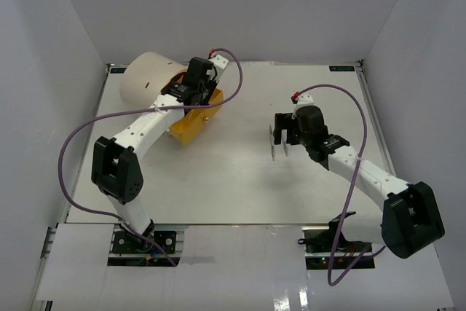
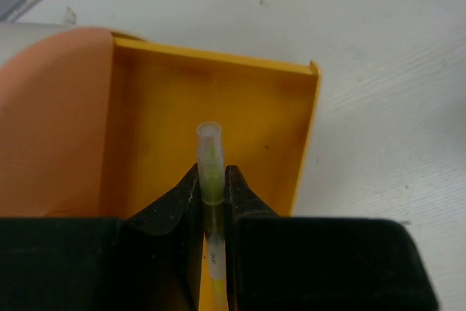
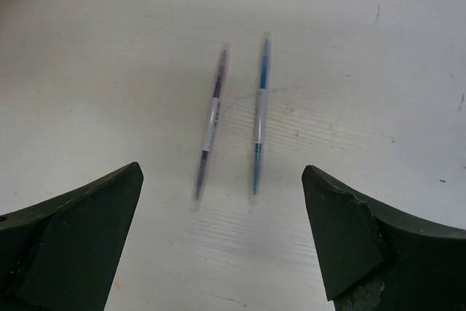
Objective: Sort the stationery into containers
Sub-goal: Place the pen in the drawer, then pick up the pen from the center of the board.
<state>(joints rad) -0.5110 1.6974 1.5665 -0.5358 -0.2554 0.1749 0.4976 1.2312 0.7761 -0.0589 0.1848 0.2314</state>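
My right gripper is to reach the blue pen and grab it near its closer end, so that the label and far end stay free for handing over.
My left gripper (image 2: pixel 212 189) is shut on a slim yellow-green pen (image 2: pixel 210 158) with a clear cap and holds it over the open yellow drawer (image 2: pixel 262 100) of the cream cylindrical organizer (image 1: pixel 145 78). In the top view this gripper (image 1: pixel 189 101) is above the drawer (image 1: pixel 186 127). My right gripper (image 3: pixel 222 172) is open and empty, hovering over a purple pen (image 3: pixel 210 121) and a blue pen (image 3: pixel 258 114) that lie side by side on the table between its fingers. In the top view it (image 1: pixel 280 132) is right of centre.
An orange band (image 2: pixel 58 114) of the organizer's face is left of the yellow drawer. White walls enclose the table (image 1: pixel 233 180) on three sides. Purple cables loop from both arms.
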